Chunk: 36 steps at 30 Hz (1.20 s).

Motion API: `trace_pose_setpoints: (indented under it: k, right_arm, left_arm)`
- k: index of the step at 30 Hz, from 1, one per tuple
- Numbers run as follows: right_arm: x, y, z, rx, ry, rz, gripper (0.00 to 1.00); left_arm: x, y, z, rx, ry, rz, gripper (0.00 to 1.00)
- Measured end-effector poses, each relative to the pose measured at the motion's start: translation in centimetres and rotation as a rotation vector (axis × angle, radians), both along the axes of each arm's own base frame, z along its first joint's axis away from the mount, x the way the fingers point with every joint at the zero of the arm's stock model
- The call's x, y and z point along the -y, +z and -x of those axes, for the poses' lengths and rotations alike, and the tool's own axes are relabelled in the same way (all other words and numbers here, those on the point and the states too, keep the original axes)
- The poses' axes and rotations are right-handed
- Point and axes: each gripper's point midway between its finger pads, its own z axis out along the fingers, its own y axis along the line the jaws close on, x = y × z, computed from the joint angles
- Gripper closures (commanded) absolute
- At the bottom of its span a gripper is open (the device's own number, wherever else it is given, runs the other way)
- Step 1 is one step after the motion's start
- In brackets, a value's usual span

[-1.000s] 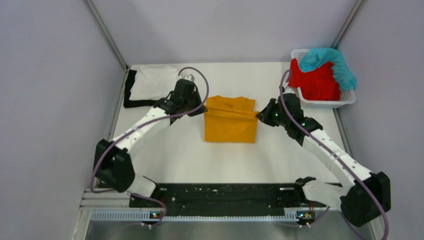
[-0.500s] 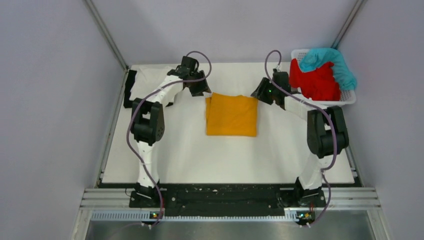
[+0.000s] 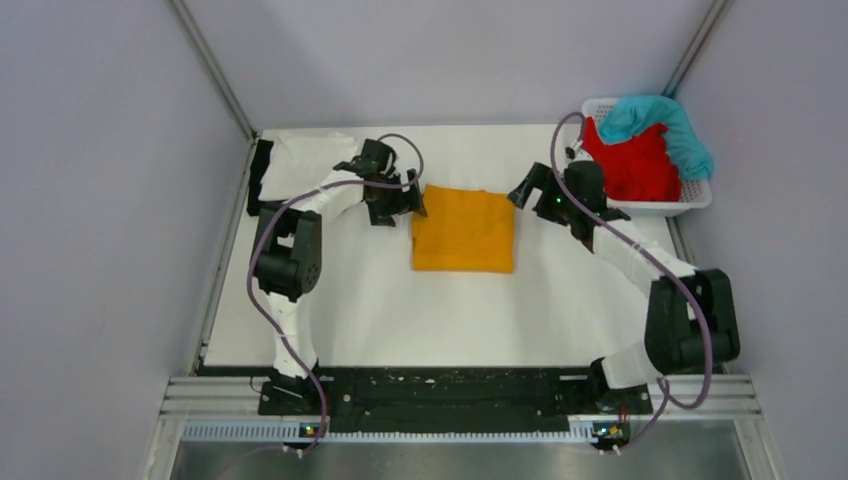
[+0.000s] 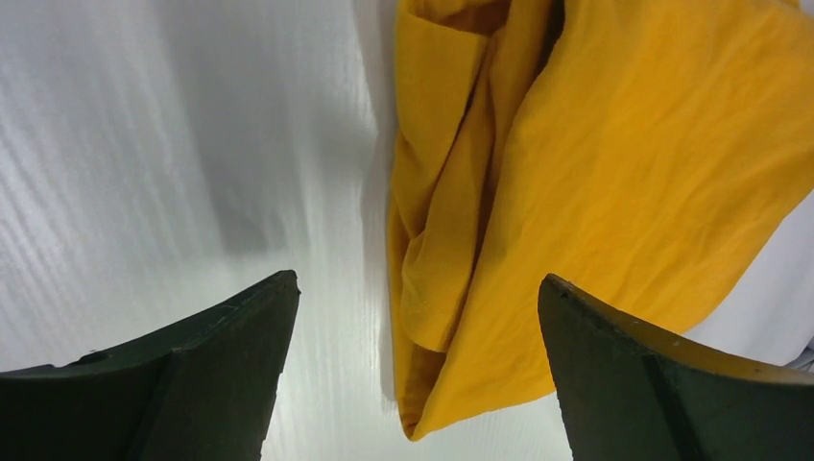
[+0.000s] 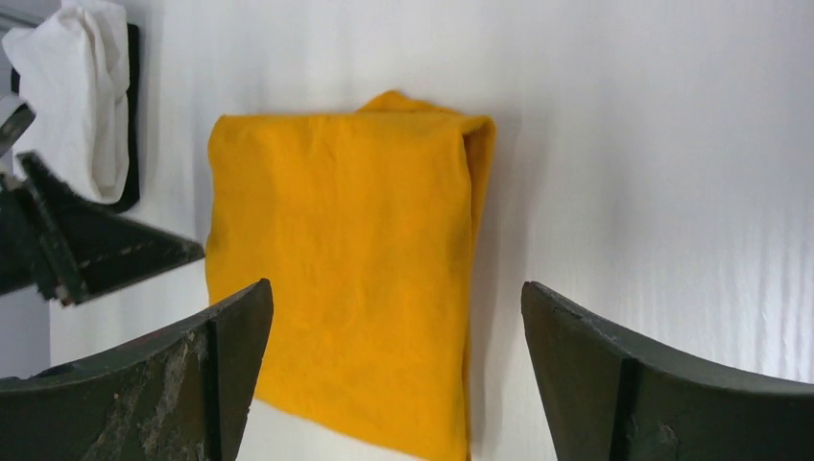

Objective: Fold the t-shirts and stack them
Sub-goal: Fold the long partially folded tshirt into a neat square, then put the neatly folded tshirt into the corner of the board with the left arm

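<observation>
The folded orange t-shirt should be stacked still folded, so my left gripper will next grab its layered side edge nearest the stack and gather the layers together.
A mustard-orange t-shirt [image 3: 463,228] lies folded into a rectangle mid-table. My left gripper [image 3: 403,204] hovers open at its far left corner; in the left wrist view the folded edge of the orange t-shirt [image 4: 614,173] runs between the spread fingers of the left gripper [image 4: 418,279], untouched. My right gripper [image 3: 527,189] is open just off the far right corner. The right wrist view looks down on the orange t-shirt [image 5: 346,240] past the empty right gripper [image 5: 395,284]. A white t-shirt [image 3: 305,160] rests on a black t-shirt [image 3: 262,170] at the back left.
A white slotted basket [image 3: 655,207] at the back right holds a red t-shirt [image 3: 630,165] with a teal t-shirt [image 3: 655,115] draped over it. Grey walls close in the table on both sides and behind.
Both grippers went from shut on the orange t-shirt's edge to open, after carrying that edge to the far side. The shirt now lies folded smaller, and both arms have drawn back slightly.
</observation>
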Motion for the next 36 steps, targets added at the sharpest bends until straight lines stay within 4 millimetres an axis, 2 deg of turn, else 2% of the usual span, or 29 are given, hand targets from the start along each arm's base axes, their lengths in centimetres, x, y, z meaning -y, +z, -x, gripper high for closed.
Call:
trace_pose_setpoints:
  k: [6,10,13,16,17,18,20,23,26,31,33,36]
  right_arm:
    - [1.9,1.7,4.9,0.055,-0.043,0.015,0.01]
    - [3.3,2.2,7.2,0.057,-0.089,0.046,0.01]
    - [4.1,2.9,8.3,0.08,-0.114,0.06,0.01]
    - [4.9,3.8,9.4,0.106,-0.141,0.072,0.01]
    - [4.9,3.8,9.4,0.108,-0.144,0.074,0.01]
    - [5.2,4.0,9.6,0.112,-0.154,0.079,0.01]
    - [5.7,4.3,9.8,0.12,-0.178,0.093,0.01]
    - [6.4,4.5,10.1,0.129,-0.203,0.112,0.01]
    - [6.9,4.4,10.3,0.128,-0.224,0.129,0.01]
    - [7.5,3.8,10.5,0.115,-0.242,0.155,0.01]
    - [7.6,3.7,10.5,0.111,-0.245,0.163,0.01]
    - [7.8,3.6,10.5,0.111,-0.25,0.171,0.01]
  left_arm:
    - [2.6,-2.1,-0.6,-0.008,-0.057,-0.06,0.01]
    - [3.4,-2.3,-1.1,0.014,-0.065,-0.094,0.09]
    - [3.9,-2.5,-1.0,0.021,-0.07,-0.116,0.28]
    - [4.4,-2.9,-1.2,0.025,-0.073,-0.142,0.59]
    - [4.8,-3.1,-1.4,0.028,-0.075,-0.16,0.83]
    - [5.1,-3.2,-1.5,0.032,-0.074,-0.167,0.99]
    - [5.7,-3.5,-1.8,0.042,-0.08,-0.207,1.0]
    - [5.6,-3.3,-2.4,0.071,-0.066,-0.291,1.0]
    - [4.4,-2.9,-2.9,0.112,-0.074,-0.4,1.0]
    - [-0.1,-1.3,-4.9,0.183,-0.126,-0.531,1.0]
    - [-2.3,0.3,-6.0,0.217,-0.135,-0.543,1.0]
    - [-6.5,4.2,-8.2,0.307,-0.123,-0.563,1.0]
